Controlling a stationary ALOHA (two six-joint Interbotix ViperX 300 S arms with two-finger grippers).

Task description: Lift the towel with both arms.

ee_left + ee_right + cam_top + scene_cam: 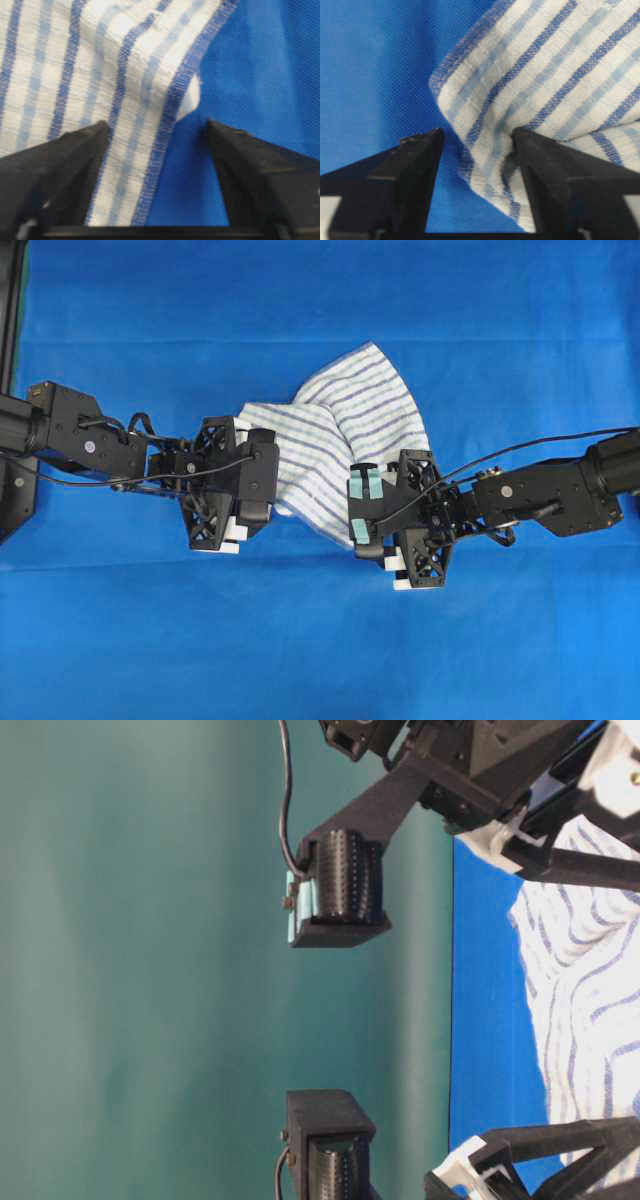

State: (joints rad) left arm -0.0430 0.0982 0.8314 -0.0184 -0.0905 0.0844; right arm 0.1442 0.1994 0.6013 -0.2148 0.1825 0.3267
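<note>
My right gripper is going to grab the towel (530, 85) by its folded corner (495, 145) next, because that fold rises in a line while the cloth beyond lies spread out.
The towel (340, 430), white with thin blue and grey stripes, lies rumpled on the blue cloth between the two arms. My left gripper (268, 480) is at its left edge. In the left wrist view the left gripper (157, 167) is open, with the towel's hemmed edge (125, 100) lying between the fingers beside the left finger (55, 175). My right gripper (358, 512), with teal tape patches, is at the towel's lower right corner. In the right wrist view the right gripper (476, 172) is open, with a folded corner of the towel (530, 85) between the fingers against the right finger (560, 185).
The plain blue cloth (320, 640) covers the whole table under the towel. A dark frame (12, 300) stands at the left edge. In the table-level view the towel (590, 990) shows at the right, in front of a teal backdrop (140, 970).
</note>
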